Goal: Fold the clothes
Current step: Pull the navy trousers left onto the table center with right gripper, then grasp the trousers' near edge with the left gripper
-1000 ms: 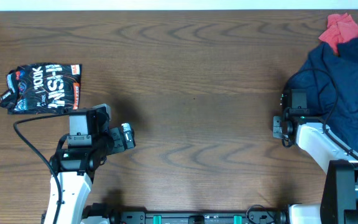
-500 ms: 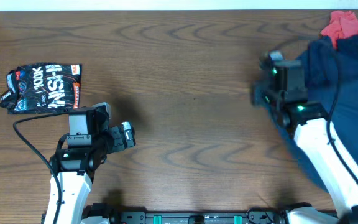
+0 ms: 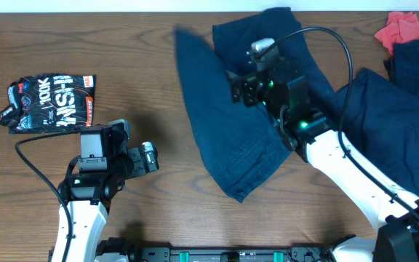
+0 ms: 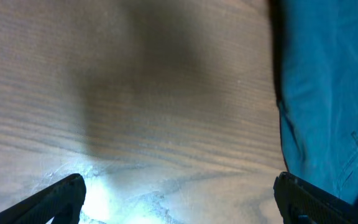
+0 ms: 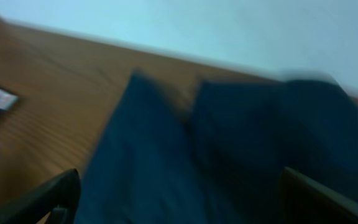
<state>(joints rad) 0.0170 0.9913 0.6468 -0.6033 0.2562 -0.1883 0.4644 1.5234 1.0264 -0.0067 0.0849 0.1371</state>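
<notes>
The navy garment's seamed edge (image 3: 203, 151) (image 4: 295, 139) is beside bare wood, and my left gripper will grab it next. The rest then stays free to spread for folding.
One of the clothes, a dark navy garment (image 3: 238, 145), lies spread and wrinkled across the middle of the table, with a seamed edge at the right of the left wrist view (image 4: 331, 93). My right gripper (image 3: 237, 89) hovers over its upper part, jaws wide open, the blurred navy fabric (image 5: 185, 155) below and nothing between the fingertips (image 5: 61, 193). More navy clothes (image 3: 406, 116) are heaped at the right edge. My left gripper (image 3: 149, 158) stands open over bare wood to the garment's left, its fingers (image 4: 61, 196) far apart.
A black printed snack bag (image 3: 49, 102) lies at the far left. A red cloth (image 3: 400, 30) sits at the back right corner beside the heap. The right arm's black cable (image 3: 340, 51) arcs over the garment. Wood table (image 3: 144, 65) shows between bag and garment.
The right arm swung from the heap at the right to the table's middle, bringing a navy garment that now lies spread, and its jaws opened. The left arm has not moved.
</notes>
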